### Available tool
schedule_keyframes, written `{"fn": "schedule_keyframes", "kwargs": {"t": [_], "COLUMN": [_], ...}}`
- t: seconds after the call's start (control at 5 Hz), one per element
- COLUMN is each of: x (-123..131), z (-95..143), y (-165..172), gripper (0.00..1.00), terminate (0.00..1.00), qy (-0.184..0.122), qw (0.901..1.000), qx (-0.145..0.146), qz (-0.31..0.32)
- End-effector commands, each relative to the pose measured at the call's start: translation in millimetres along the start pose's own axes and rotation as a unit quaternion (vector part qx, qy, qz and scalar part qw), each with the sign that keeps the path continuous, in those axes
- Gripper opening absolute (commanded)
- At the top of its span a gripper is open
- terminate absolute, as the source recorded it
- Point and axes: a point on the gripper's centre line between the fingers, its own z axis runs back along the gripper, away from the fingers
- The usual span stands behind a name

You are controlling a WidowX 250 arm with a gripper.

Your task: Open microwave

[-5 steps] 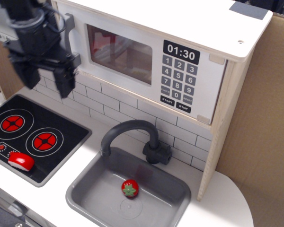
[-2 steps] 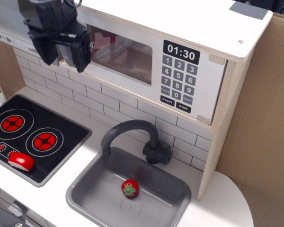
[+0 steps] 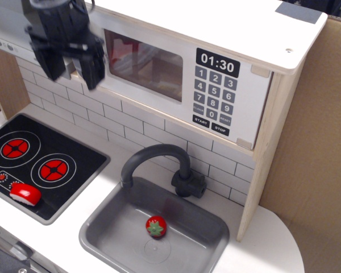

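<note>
The microwave (image 3: pixel 145 65) needs to be opened, so my gripper should next grab its white door (image 3: pixel 187 69) by the grey handle.
The microwave (image 3: pixel 145 65) sits on the upper shelf, a wide white box with a clear window in its door, which is closed. A grey keypad (image 3: pixel 214 96) and a black clock display (image 3: pixel 217 63) reading 01:30 are on its right. My black gripper (image 3: pixel 73 69) hangs in front of the door's left edge, its two fingers (image 3: pixel 94 73) pointing down and spread apart. The grey handle is hidden behind the gripper, so I cannot tell whether the fingers touch it.
A grey sink (image 3: pixel 102 227) with a curved faucet (image 3: pixel 158 154) holds a toy strawberry (image 3: pixel 156 227). A black hob (image 3: pixel 74 153) with two red burners lies at the left, with a red-and-white toy piece (image 3: pixel 25 194) on it. A cardboard wall (image 3: pixel 312 142) stands at the right.
The gripper has risen and moved right, from below the microwave's left corner to in front of the door's left edge, covering the handle. In the last stretch it shifted slightly left.
</note>
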Motion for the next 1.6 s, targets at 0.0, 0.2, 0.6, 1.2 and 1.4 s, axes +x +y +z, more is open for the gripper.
{"fn": "schedule_keyframes", "kwargs": {"t": [0.0, 0.2, 0.6, 1.2, 1.4], "x": [31, 40, 40, 32, 15], "z": [21, 15, 11, 3, 6], "y": [28, 34, 28, 13, 12], "gripper": [1.00, 1.00, 0.00, 0.00, 0.00], "terminate": [0.00, 0.00, 0.00, 0.00, 0.00], "qy": [-0.049, -0.053, -0.046, -0.069, -0.074], "qw": [0.9983, 0.9979, 0.9973, 0.9943, 0.9941], "qx": [0.021, 0.033, 0.008, 0.006, 0.009], "qz": [0.023, 0.020, -0.056, -0.081, -0.079]}}
